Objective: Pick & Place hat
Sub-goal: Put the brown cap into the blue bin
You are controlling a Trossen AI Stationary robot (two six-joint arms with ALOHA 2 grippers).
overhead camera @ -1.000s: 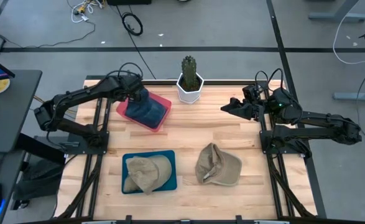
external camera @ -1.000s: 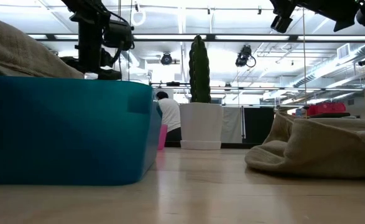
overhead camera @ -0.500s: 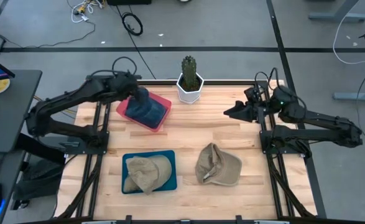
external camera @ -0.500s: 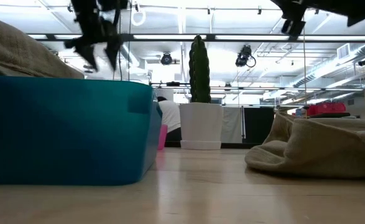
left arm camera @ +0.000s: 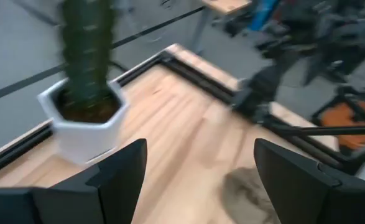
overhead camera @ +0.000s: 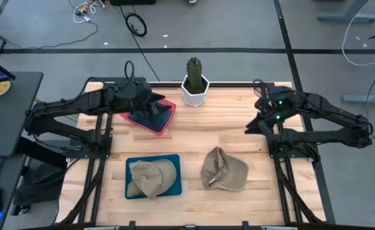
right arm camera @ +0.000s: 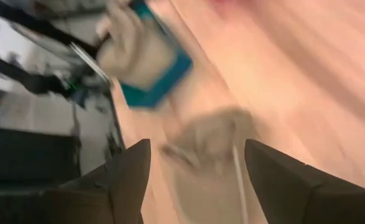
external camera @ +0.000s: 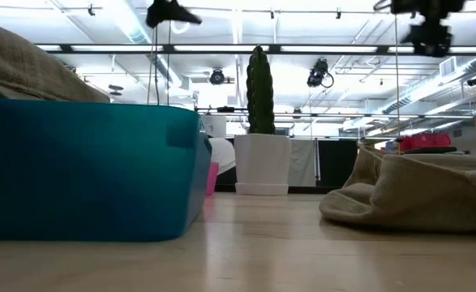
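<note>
My right gripper takes the loose beige hat (overhead camera: 223, 169) by its brim (overhead camera: 232, 180) next, to pick it up and place it in a tray.
A loose beige hat (overhead camera: 223, 169) lies on its side on the bare wood, also in the low view (external camera: 416, 191). A second beige hat (overhead camera: 150, 177) rests in a teal tray (overhead camera: 176, 162). A dark blue hat (overhead camera: 150, 115) sits in a pink tray (overhead camera: 164, 128). My left gripper (overhead camera: 156, 102) hangs open above the pink tray's far right part, pointing at the table's right (left arm camera: 201, 144). My right gripper (overhead camera: 254, 126) is open, high above the table's right half, tipped down at the loose beige hat (right arm camera: 198, 144).
A cactus in a white pot (overhead camera: 195, 84) stands at the middle of the far edge, close to the pink tray. Black rails run along both table sides. Bare wood lies between the trays, the loose hat and the pot.
My left gripper has risen from the blue hat in the pink tray and swung toward the table's right, now facing the cactus. My right gripper has drawn back toward the right and near edges and tipped downward at the loose beige hat. No hat has moved.
</note>
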